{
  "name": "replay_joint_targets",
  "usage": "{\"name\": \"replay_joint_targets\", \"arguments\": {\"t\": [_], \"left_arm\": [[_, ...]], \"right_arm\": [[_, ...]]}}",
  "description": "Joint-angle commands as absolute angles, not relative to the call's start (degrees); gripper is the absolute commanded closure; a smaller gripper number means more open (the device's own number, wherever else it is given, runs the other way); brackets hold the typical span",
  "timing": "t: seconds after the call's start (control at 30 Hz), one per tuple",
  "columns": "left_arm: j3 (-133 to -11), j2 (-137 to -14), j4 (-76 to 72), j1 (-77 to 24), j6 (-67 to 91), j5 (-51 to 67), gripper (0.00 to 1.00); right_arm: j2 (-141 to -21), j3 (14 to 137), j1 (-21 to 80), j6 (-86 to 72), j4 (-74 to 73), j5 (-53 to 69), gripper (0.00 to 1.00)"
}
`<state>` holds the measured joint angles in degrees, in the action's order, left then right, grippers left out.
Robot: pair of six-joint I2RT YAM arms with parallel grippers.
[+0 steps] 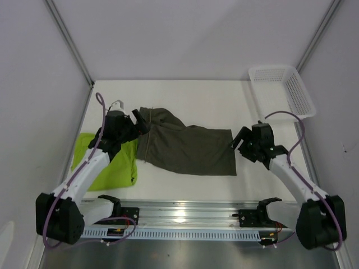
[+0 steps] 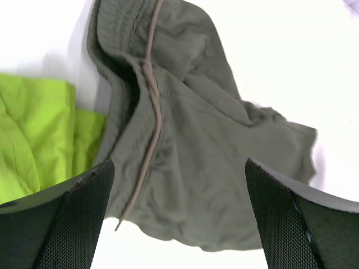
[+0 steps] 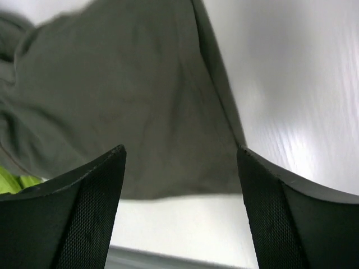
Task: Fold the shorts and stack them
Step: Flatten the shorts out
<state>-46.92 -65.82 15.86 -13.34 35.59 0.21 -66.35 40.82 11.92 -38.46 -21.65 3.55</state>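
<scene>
The olive shorts' edge [image 1: 233, 170] [image 3: 230, 175] is opposite the waistband. My right gripper should grab it next, near its rail-side corner, to stretch and spread the shorts for folding.
The dark olive-grey shorts [image 1: 188, 145] lie spread across the middle of the table, waistband and drawstring [image 2: 151, 112] at their left end. The lime green shorts [image 1: 115, 165] lie folded at the left, partly under my left arm. My left gripper [image 1: 140, 122] hangs open just above the olive shorts' [image 2: 213, 162] waistband corner, holding nothing. My right gripper [image 1: 240, 139] stands open at the right edge of the olive shorts [image 3: 123, 101], with nothing between its fingers [image 3: 90, 207]. A strip of green cloth [image 2: 39, 134] shows in the left wrist view.
A white mesh basket [image 1: 283, 89] sits at the back right corner, leaning past the table edge. A metal rail [image 1: 179, 216] with the arm bases runs along the near edge. White walls enclose the table [image 1: 185, 95] on three sides.
</scene>
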Motion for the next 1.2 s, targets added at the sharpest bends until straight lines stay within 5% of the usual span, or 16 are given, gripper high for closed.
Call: {"name": "replay_joint_targets", "arguments": {"t": [0.0,0.33,0.87,1.17], "left_arm": [[-40.36,-57.26,17.05,-14.06,40.34,1.67,0.01],[-27.25,-45.44,16.35,-14.68,43.68,7.82,0.02],[-23.38,-48.60,12.48,-14.77,44.47,9.05,0.02],[-22.76,-49.04,11.95,-14.76,45.18,8.70,0.02]], "right_arm": [[-54.46,34.13,15.37,-52.50,-27.84,-3.41,0.20],[-40.51,23.83,26.97,-74.25,-33.23,-11.16,0.37],[-54.04,17.66,34.10,-86.30,-22.84,-20.82,0.41],[-65.29,22.67,33.66,-91.66,-25.83,-22.94,0.55]]}}
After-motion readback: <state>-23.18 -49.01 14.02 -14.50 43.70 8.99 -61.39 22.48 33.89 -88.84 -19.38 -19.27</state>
